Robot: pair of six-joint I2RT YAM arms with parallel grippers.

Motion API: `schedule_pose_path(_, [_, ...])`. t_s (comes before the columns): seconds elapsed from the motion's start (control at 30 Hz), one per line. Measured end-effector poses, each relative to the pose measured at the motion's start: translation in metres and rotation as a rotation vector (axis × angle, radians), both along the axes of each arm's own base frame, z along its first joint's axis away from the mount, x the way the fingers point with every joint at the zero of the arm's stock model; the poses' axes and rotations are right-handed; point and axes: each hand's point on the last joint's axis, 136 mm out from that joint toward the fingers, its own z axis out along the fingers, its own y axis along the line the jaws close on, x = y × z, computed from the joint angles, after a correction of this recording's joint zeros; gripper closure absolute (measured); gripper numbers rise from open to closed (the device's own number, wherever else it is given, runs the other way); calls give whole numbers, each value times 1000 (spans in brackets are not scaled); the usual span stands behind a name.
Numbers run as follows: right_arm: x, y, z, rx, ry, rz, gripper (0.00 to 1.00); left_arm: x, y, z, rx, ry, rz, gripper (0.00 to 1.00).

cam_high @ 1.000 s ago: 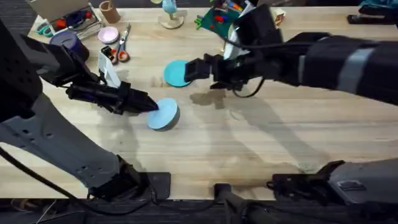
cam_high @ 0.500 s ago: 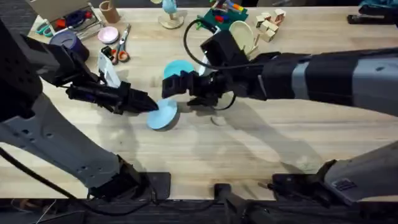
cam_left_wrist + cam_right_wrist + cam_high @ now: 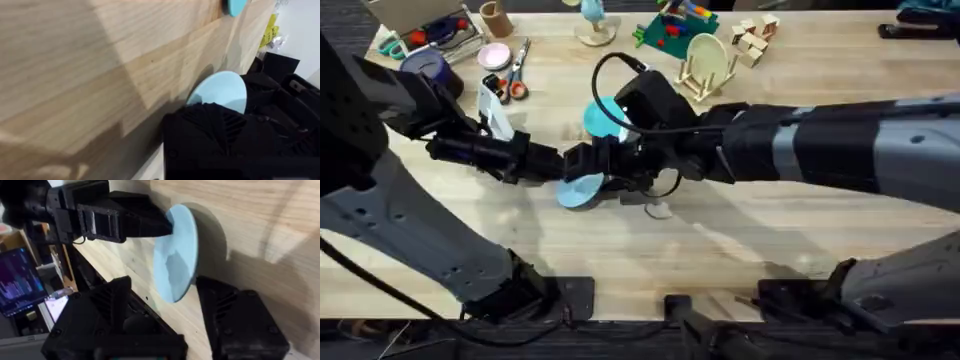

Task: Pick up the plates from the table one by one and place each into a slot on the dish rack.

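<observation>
My left gripper's fingers already cover one side of the pale blue plate [image 3: 177, 255]. I will next pinch its free rim [image 3: 173, 298] across from them with my right gripper.
A pale light blue plate [image 3: 578, 190] [image 3: 177, 255] stands tilted on its edge on the table [image 3: 740, 240], left of centre. My left gripper [image 3: 558, 167] [image 3: 167, 227] is shut on its rim from the left. My right gripper [image 3: 588, 172] [image 3: 170, 310] has reached across and is open, with one finger on each side of the same plate. The turquoise plate [image 3: 598, 118] [image 3: 235, 6] lies flat just behind, partly covered by the right arm. The wooden dish rack [image 3: 700, 88] is at the back centre, with a cream disc [image 3: 708, 55] standing in it.
At the back left are scissors [image 3: 517, 75], a pink lid [image 3: 495, 55] and a dark round container [image 3: 425, 65]. A green block board [image 3: 670, 30] and loose wooden blocks [image 3: 752, 38] flank the rack. The right arm stretches across the table's middle.
The right arm swung left and forward from beside the turquoise plate, and its open fingers now straddle the pale blue plate. The left gripper has stayed in place on that plate.
</observation>
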Motion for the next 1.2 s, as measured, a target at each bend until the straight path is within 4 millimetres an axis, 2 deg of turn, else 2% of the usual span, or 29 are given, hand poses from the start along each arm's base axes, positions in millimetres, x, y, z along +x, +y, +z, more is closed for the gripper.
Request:
schedule_pose_path(0.1, [1, 0, 0, -3, 1, -8, 301, 0, 0, 0, 0, 0, 0, 962])
schedule_pose_path(0.2, [2, -1, -1, -10, -2, -21, 445, 0, 0, 0, 0, 0, 0, 962])
schedule_pose_path(0.3, [2, 0, -3, -22, -14, -31, 518, 0, 0, 0, 0, 0, 0, 962])
schedule_pose_path(0.33, [2, 0, -4, -28, -17, -33, 601, 0, 0, 0, 0, 0, 0, 963])
schedule_pose_path(0.37, [2, -1, -5, -39, -16, -40, 725, 0, 0, 0, 0, 0, 0, 963])
schedule_pose_path(0.4, [1, -3, -7, -50, -15, -44, 797, 0, 0, 0, 0, -1, 0, 961])
schedule_pose_path(0.47, [3, -4, -9, -60, -21, -55, 867, 0, 0, 0, 0, 0, 0, 962])
schedule_pose_path(0.5, [4, -5, -10, -64, -17, -63, 941, 1, 0, 0, 0, -1, 1, 961])
schedule_pose_path(0.87, [9, -6, -10, -72, -24, -95, 967, 4, 2, 0, 6, 5, 13, 961])
schedule_pose_path(1.07, [22, -11, -9, -72, -75, -105, 969, 8, 6, 1, 35, 57, 15, 960])
schedule_pose_path(1.2, [33, -16, -9, -76, -122, -90, 969, 14, 16, 0, 105, 104, 8, 960])
